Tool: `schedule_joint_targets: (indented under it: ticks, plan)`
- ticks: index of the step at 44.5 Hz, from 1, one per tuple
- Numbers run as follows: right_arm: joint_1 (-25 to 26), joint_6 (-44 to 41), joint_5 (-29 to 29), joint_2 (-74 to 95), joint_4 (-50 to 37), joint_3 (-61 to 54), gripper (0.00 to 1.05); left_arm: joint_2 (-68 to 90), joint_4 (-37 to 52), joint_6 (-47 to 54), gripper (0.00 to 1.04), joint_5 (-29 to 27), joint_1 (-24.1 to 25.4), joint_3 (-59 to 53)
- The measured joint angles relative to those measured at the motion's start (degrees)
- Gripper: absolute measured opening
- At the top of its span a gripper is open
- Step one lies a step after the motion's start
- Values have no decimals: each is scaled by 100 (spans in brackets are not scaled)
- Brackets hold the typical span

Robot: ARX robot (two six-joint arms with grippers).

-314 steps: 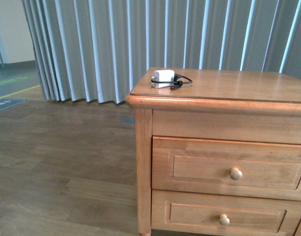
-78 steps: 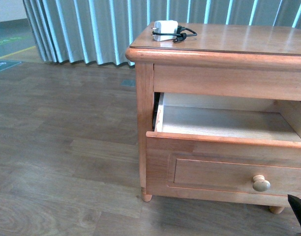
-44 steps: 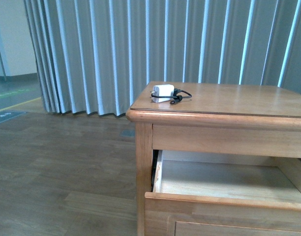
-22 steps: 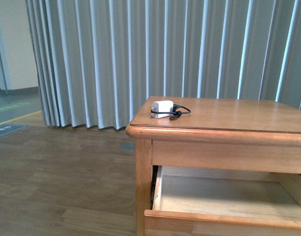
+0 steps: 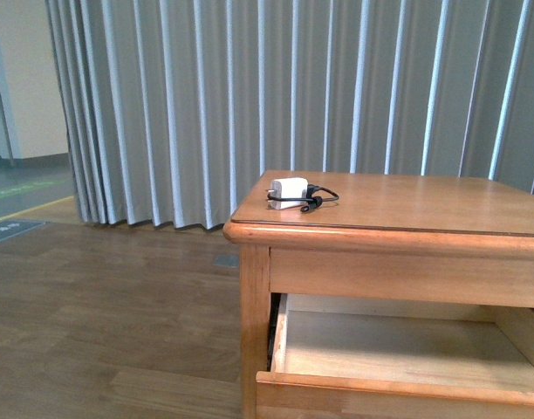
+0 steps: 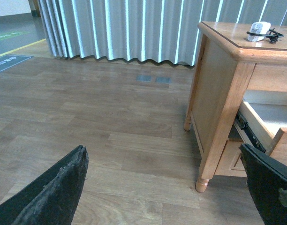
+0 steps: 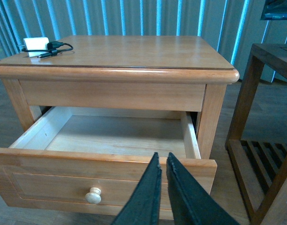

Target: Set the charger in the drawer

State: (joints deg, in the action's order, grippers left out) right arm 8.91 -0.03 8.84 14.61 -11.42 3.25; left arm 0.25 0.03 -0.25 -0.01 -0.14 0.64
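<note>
The left gripper grabs the charger by its white block body (image 6: 259, 31) next, to put the charger away in the open drawer (image 6: 275, 115).
The white charger (image 5: 289, 190) with its black cable lies on the near left corner of the honey-brown cabinet top (image 5: 424, 205); it also shows as the charger (image 7: 36, 44) and the charger (image 6: 260, 31). The drawer (image 7: 106, 159) is pulled out, its inside bare, its pale knob (image 7: 93, 195) on the front; the drawer (image 5: 389, 349) shows below the top. My right gripper (image 7: 162, 161) is shut, holding nothing, in front of the drawer's front panel. My left gripper (image 6: 164, 187) hangs open low over the floor, left of the cabinet. Neither arm shows in the front view.
Grey pleated curtains (image 5: 249, 96) hang behind the cabinet. A dark wooden slatted stand (image 7: 265, 136) is close beside the cabinet, on the side away from the charger. Wood floor (image 6: 96, 122) stretches out on the cabinet's left.
The front view rose from the open drawer's front and knob to the cabinet top and curtains, then held still over the last half second. The drawer, shut at first, now stands open.
</note>
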Motion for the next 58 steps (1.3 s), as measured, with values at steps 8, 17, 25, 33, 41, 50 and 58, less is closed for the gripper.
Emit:
schedule_joint_targets:
  ticks: [8,17,25,33,41,50,58]
  plan:
    - [-22,0,-20,-11,4,-4,37,0,0,0,99,0,0,0]
    - [-22,0,-20,-11,4,-4,73,76,114,4,99,-337,-105,-7]
    - [-24,4,-17,-13,4,-9,98,2201,2879,-28,99,-5132,-1377,4]
    - [-28,2,-24,-13,4,-11,96,4507,3768,-293,99,-4011,-938,789]
    - [-28,2,-26,-13,4,-11,96,6255,3779,-330,99,-2168,-935,2142]
    - [-28,4,-26,-13,4,-11,96,7932,3486,-28,99,-863,-1285,3906]
    - [-28,2,-26,-13,4,-11,96,9427,3049,337,99,-273,-1537,5650]
